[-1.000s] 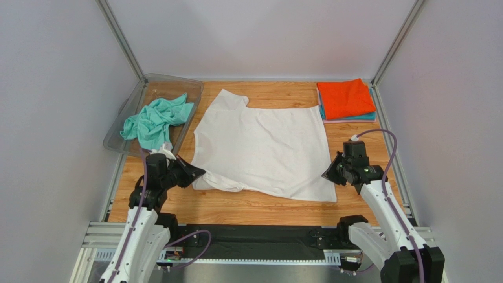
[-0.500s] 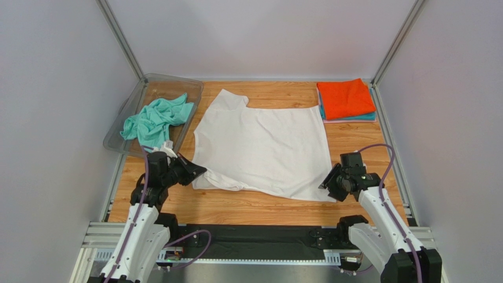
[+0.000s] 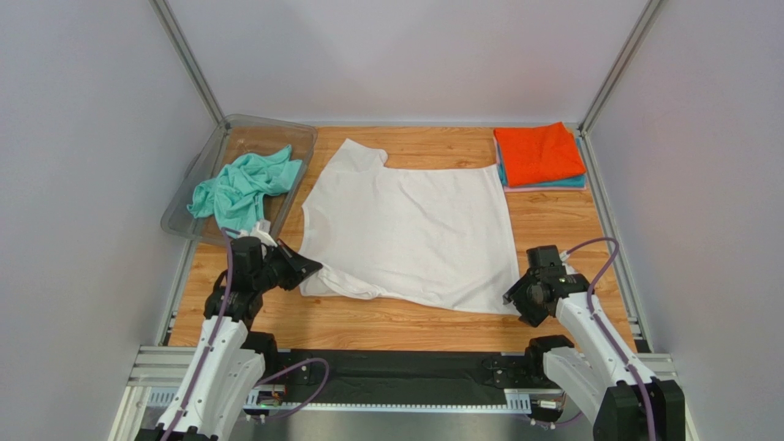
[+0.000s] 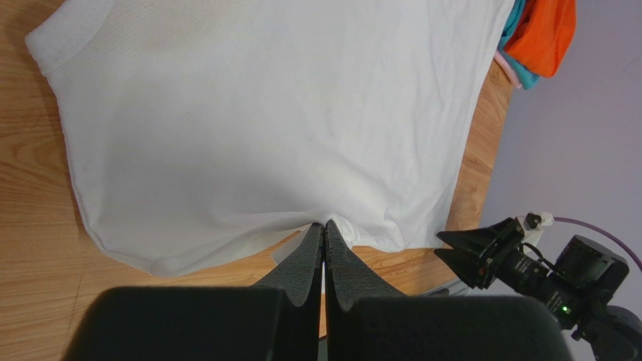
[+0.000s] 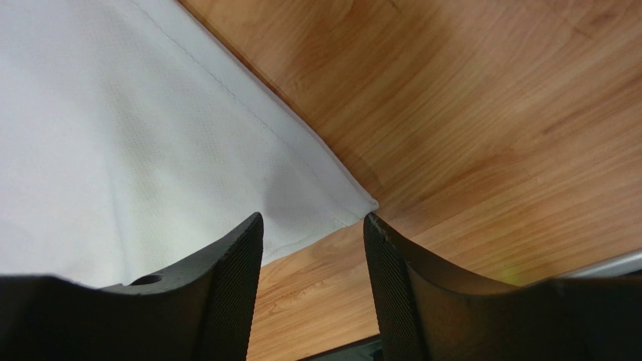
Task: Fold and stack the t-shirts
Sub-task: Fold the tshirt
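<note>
My right gripper grabs the white t-shirt's near corner next, opposite my left gripper's hold, to fold the t-shirt's near edge evenly over.
The large white t-shirt lies spread on the wooden table. My left gripper is shut on its near left edge; in the left wrist view the closed fingertips pinch a fold of white cloth. My right gripper is open just above the shirt's near right corner, jaws astride the corner, not touching it. A mint-green t-shirt lies crumpled in the clear tray. A folded orange t-shirt tops a stack with teal and pink edges at the back right.
The clear plastic tray stands at the back left, tilted against the frame. Metal frame rails run along both table sides. White walls enclose the cell. A black strip lies along the near edge.
My right gripper has moved down and toward me, from beside the shirt's right edge to its near right corner. The left gripper has stayed holding the cloth.
</note>
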